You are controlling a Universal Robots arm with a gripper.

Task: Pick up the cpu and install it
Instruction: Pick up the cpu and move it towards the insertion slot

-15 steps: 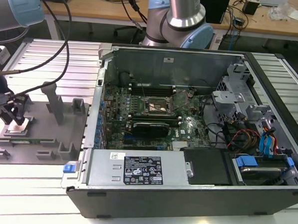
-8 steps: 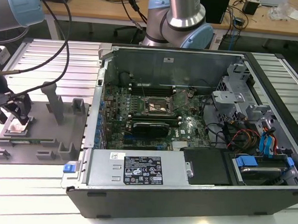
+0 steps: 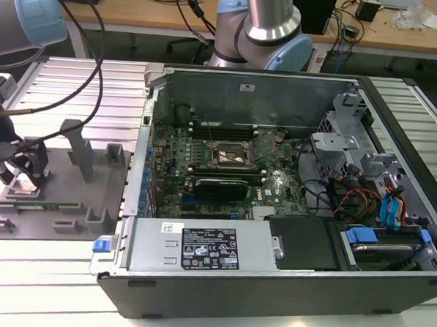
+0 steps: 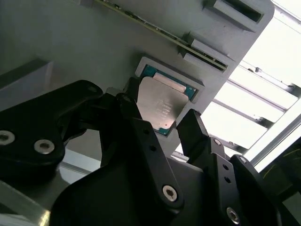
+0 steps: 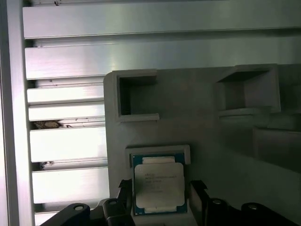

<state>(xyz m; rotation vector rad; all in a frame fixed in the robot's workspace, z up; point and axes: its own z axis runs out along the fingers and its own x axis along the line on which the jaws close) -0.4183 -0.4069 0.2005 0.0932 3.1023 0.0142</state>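
The gripper takes hold of the cpu by its open side edges next, since the fixture's raised holders hug the cpu's top and bottom ends.
The cpu, a flat square chip with a pale silver top and a teal-green rim, lies in a shallow square recess of a grey fixture plate. My gripper is low over it, open, with one black finger on each side of the chip and a narrow gap to each edge. In the second wrist view the cpu shows between the two black fingers. In the exterior view my gripper stands over the fixture plate at the far left. The motherboard's socket sits inside the open computer case.
The fixture plate carries raised grey posts and box-shaped holders. It rests on a ribbed aluminium table. The case's walls, drive cages and coloured cables surround the motherboard. Black cables hang from the arm.
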